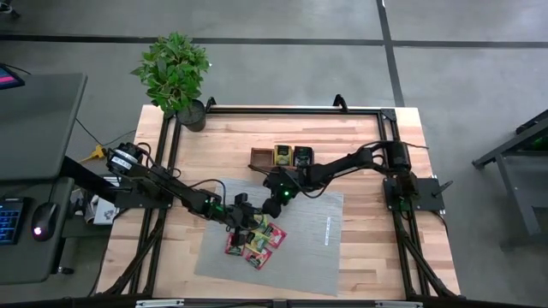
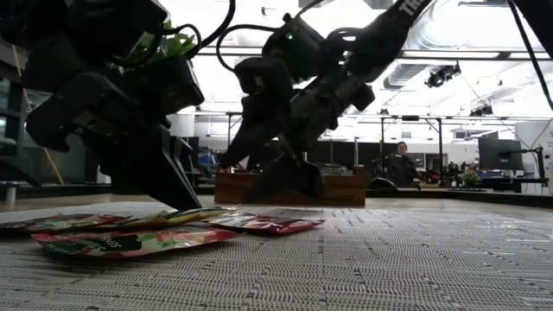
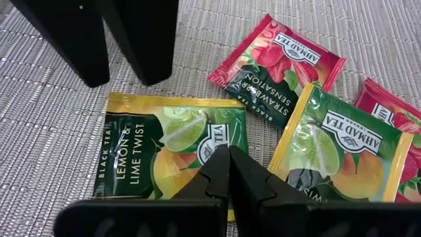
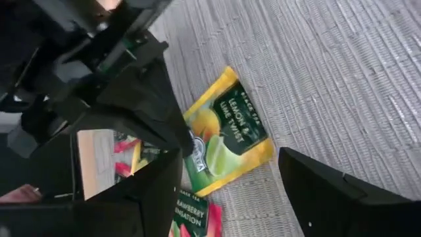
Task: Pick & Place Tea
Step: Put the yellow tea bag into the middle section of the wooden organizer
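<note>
My right gripper grabs the lemon and lime sachet by its yellow edge (image 4: 238, 172) beside the lime next, to place it in the wooden tray.
Several tea sachets lie flat in a loose pile on the grey mat (image 1: 317, 239). Farthest back is a yellow-green lemon and lime sachet (image 3: 158, 151), also seen in the right wrist view (image 4: 230, 131). A red strawberry sachet (image 3: 276, 62) and another green one (image 3: 342, 145) lie beside it. My left gripper (image 3: 227, 172) is shut, with its tips on the lemon sachet. My right gripper (image 4: 229, 158) is open. Its two fingers (image 3: 92, 59) stand just past that sachet's edge, low over the mat, with nothing between them. My left gripper presses its shut fingertips (image 4: 189, 146) on the printed face of the lemon and lime sachet (image 3: 197, 148), about midway along it. The fingers slant down from the table's left side. The sachet lies flat on the mat beneath them.
The brown wooden tray (image 1: 261, 156) stands behind the mat at the far middle, with yellow sachets in its middle compartment and dark ones in the right one. A potted plant (image 1: 175, 73) stands at the far left corner. Bare mat lies to the right of the pile.
</note>
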You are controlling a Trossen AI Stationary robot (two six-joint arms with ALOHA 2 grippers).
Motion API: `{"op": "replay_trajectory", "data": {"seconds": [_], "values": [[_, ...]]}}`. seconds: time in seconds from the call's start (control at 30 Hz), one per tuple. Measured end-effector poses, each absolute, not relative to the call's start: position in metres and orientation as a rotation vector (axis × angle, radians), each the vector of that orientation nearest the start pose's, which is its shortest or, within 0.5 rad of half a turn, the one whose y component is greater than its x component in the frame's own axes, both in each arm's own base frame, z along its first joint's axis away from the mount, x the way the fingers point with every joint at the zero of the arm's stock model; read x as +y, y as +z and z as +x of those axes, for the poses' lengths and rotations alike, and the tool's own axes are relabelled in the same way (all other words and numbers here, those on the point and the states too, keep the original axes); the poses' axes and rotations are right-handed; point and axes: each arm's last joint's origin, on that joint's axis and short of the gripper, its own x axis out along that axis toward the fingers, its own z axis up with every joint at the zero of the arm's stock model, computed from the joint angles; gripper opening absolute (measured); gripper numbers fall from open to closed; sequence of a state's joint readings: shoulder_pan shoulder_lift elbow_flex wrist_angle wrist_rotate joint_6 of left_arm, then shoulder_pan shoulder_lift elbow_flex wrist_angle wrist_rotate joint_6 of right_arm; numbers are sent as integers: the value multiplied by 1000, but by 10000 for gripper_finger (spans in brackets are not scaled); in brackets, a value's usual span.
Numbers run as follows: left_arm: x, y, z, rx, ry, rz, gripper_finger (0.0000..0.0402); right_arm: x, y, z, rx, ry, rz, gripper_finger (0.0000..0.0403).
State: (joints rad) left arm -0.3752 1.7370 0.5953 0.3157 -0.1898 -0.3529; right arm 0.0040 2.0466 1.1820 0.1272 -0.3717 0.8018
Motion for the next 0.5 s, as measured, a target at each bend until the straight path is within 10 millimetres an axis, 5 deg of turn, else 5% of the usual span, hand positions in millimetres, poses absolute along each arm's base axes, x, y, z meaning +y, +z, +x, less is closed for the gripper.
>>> {"op": "replay_trajectory", "data": {"seconds": [0.5], "values": [[-99, 95, 267, 811, -46, -78, 0, 18, 112, 421, 834, 95, 882, 248]]}}
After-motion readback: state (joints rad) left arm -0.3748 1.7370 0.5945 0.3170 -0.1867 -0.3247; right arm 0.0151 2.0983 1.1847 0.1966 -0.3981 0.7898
